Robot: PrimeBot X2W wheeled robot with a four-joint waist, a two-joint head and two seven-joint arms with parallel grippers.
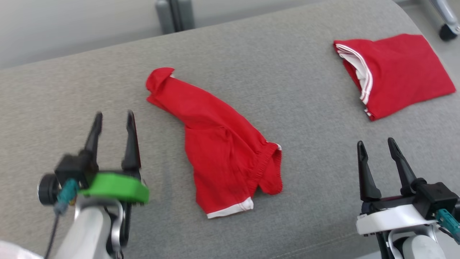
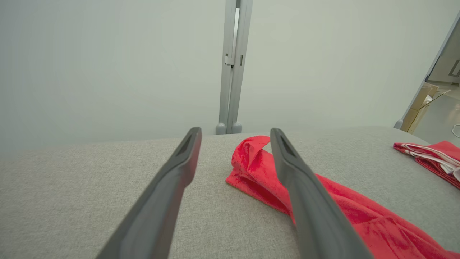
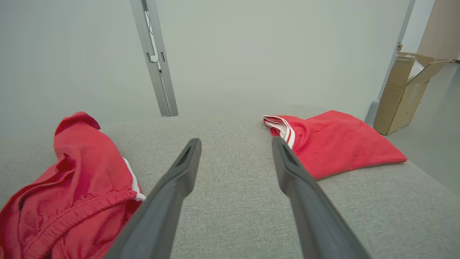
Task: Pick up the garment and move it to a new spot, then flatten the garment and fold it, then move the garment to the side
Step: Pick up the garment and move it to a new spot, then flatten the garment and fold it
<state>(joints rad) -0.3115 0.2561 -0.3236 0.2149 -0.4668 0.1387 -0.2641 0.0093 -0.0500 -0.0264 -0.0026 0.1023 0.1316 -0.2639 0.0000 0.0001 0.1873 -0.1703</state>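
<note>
My right gripper will grab the shorts by the white-trimmed leg hem [image 1: 229, 209] next, to spread the red shorts [image 1: 211, 151] flat for folding.
Red shorts with white trim [image 1: 219, 151] lie crumpled in the middle of the grey cushion [image 1: 251, 72], one leg stretching to the upper left. They also lie in the left wrist view [image 2: 323, 201] and at the left of the right wrist view [image 3: 68, 187]. My left gripper [image 1: 114, 118] hovers open to the left of them, nothing between its fingers [image 2: 172, 180]. My right gripper [image 1: 375, 144] stands open at the lower right, apart from the shorts, its fingers [image 3: 298, 180] over bare fabric.
A second red garment with white stripes [image 1: 395, 75] lies folded at the cushion's far right, near the edge. Behind the cushion stands a pale wall with a grey post [image 2: 231, 64]. A cardboard box [image 3: 406, 90] sits on the floor to the right.
</note>
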